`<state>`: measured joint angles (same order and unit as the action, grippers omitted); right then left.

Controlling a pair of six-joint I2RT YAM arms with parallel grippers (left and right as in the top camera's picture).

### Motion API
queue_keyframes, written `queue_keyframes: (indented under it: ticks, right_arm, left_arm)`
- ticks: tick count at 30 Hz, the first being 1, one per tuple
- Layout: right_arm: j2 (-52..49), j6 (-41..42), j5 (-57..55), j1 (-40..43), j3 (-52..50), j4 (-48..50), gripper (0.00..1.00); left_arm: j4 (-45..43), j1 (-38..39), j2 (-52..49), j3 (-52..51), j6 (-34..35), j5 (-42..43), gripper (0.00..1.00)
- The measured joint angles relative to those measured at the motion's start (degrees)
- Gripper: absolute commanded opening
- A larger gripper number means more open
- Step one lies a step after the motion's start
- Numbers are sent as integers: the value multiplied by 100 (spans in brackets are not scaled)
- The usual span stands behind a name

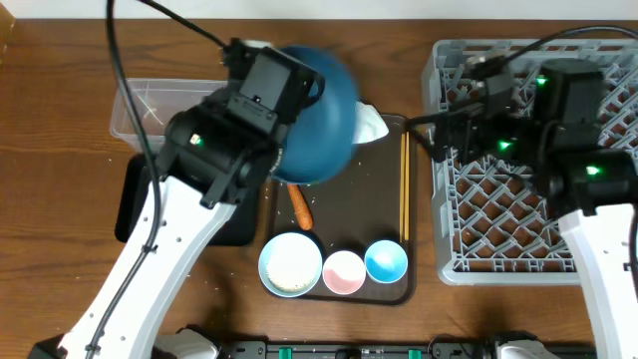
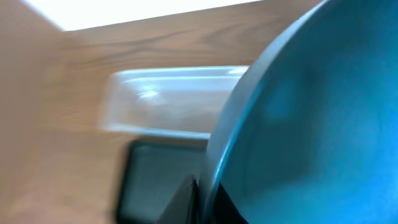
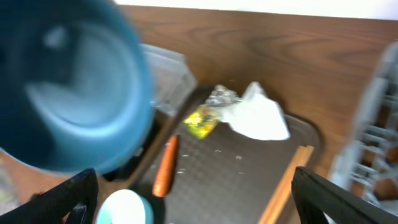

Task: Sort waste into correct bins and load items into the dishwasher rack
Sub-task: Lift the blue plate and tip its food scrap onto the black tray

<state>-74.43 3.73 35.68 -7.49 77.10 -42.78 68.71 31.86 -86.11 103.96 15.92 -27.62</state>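
I will load the large dark blue dish (image 1: 324, 115) on edge into the rack next, with my right gripper on its free rim, away from my left gripper.
My left gripper (image 1: 284, 120) is shut on the rim of the large dark blue dish (image 1: 324, 115) and holds it tilted above the back of the brown tray; the rim shows between the fingers in the left wrist view (image 2: 205, 193). The clear tub (image 1: 150, 105) and black tray (image 1: 135, 199) lie to the left. An orange carrot (image 1: 299, 206), tissue (image 1: 371, 122), wrapper (image 3: 201, 120) and chopsticks (image 1: 404, 184) lie on the tray. The bowl (image 1: 290, 264), pink cup (image 1: 344, 272) and blue cup (image 1: 386, 260) stand at its front. My right gripper (image 3: 202, 205) is open and empty by the rack (image 1: 528, 160). No brown food lump shows.
The brown serving tray (image 1: 349, 219) lies between the bins and the rack. White specks are scattered on it. My left arm covers part of the black tray. Cables run across the back of the table above both arms.
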Motion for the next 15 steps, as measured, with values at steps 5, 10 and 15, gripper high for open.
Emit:
queue_keyframes:
  ticks: [5, 10, 15]
  right_arm:
    - [-151, 107, 9, -529, 2, 345, 86]
    - [-411, 339, -507, -835, 2, 363, 73]
    - [-807, 402, -452, -852, 2, 457, 1]
  left_arm:
    - [-280, 9, -15, 2, -363, 1283, 6]
    - [-319, 9, -15, 2, -474, 2092, 6]
    - [-481, 9, 37, 2, -562, 2402, 6]
